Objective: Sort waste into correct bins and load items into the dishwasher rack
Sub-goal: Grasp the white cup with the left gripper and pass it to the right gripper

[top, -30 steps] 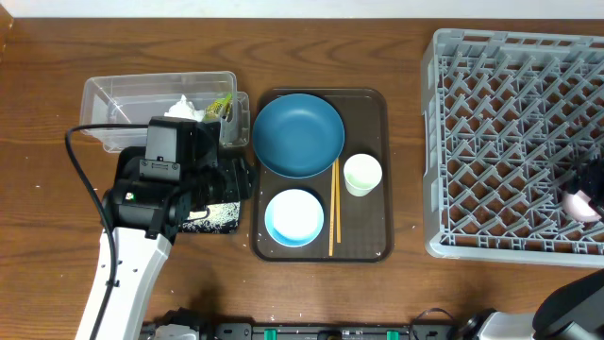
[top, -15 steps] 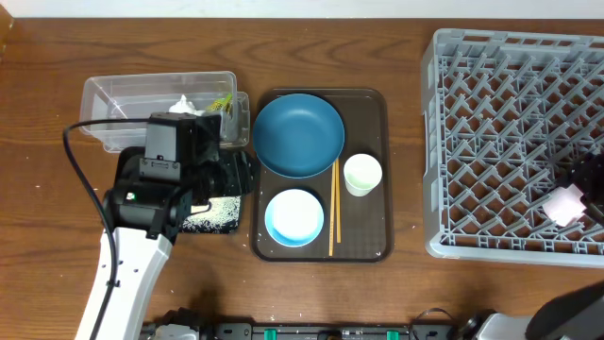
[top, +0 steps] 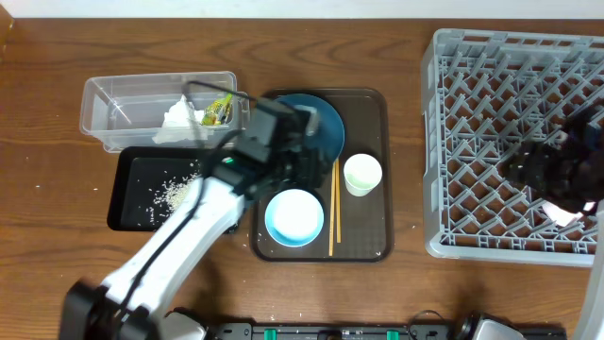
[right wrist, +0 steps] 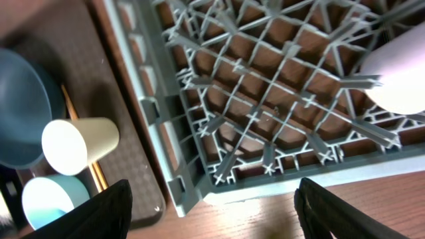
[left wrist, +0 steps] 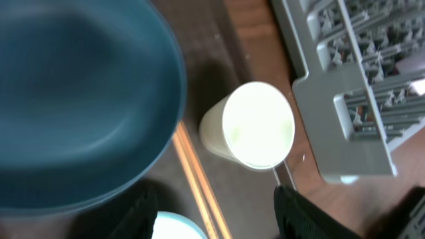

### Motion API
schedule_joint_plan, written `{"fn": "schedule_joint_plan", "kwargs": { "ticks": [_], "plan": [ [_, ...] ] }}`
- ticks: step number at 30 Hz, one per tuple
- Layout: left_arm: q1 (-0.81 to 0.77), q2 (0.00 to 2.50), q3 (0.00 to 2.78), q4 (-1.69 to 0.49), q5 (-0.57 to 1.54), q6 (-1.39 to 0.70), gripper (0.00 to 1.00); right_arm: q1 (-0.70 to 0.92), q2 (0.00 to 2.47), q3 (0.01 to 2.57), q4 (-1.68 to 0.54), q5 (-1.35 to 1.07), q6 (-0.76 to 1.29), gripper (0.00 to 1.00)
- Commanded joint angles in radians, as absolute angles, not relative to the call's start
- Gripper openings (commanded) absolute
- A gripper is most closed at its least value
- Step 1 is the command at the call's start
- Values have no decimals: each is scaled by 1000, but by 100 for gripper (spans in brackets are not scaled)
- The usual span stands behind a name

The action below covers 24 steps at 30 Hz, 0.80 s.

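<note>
I should grab the pale green cup next by its rim on the chopsticks side with my left gripper. The cup's far end then stays free for handing to my right gripper.
My left gripper (top: 310, 156) (left wrist: 219, 222) is open and empty above the dark blue plate (top: 330, 127) (left wrist: 80, 99), with the pale green cup (top: 362, 175) (left wrist: 255, 126) just ahead of it. The chopsticks (top: 333, 217) (left wrist: 196, 179) and the white bowl (top: 294, 217) lie beside it. My right gripper (top: 545, 170) (right wrist: 219, 212) is open and empty over the grey dishwasher rack (top: 491, 113) (right wrist: 265, 113). The pinkish cup (top: 572, 212) (right wrist: 398, 79) lies in the rack. The tissue (top: 179, 118) and wrapper (top: 219, 111) sit in the clear tub (top: 118, 99). Rice (top: 175, 192) lies in the black tray (top: 132, 203).
The plate, bowl, green cup and chopsticks rest on a dark brown serving tray (top: 373, 241) in the middle of the wooden table. The rack stands at the right, close to the serving tray's right edge.
My left arm has swung right from above the black tray to above the serving tray, uncovering the rice. My right arm has moved left over the rack, away from the pinkish cup.
</note>
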<state>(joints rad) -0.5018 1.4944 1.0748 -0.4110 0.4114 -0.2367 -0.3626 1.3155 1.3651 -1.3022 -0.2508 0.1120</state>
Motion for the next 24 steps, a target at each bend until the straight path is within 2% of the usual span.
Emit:
{"fn": "schedule_joint_plan", "kwargs": {
  "ticks": [1,8,10,13,16,19,21,22,24],
  "plan": [
    [-542,1584,1104,-351,398,-259,59,-331,1313,1377,-1306,-225,92,77],
    [-607,1750,1104,-266,398,-267,58,-327,1313,1377,-1306,-225,91,78],
    [-620,1781,1104,-267,398,-267,50,-327,1313,1377,-1306,-225,91,78],
    [-624,1796,1104,-281,398,-267,27,-327,1313,1377,-1306,-225,88,78],
    [-620,1781,1104,-306,399,-267,12,-327,1313,1377,-1306,-224,88,78],
    [-609,1741,1104,-351,401,-270,6,-327,1313,1377,-1304,-213,88,78],
    [-594,1700,1104,-375,419,-297,6,-327,1314,1377,-1301,-206,88,79],
    [-583,1679,1104,-381,441,-312,6,-327,1314,1377,-1301,-207,88,80],
    [-551,1629,1104,-379,510,-339,6,-327,1315,1376,-1308,-226,88,91]
  ]
}}
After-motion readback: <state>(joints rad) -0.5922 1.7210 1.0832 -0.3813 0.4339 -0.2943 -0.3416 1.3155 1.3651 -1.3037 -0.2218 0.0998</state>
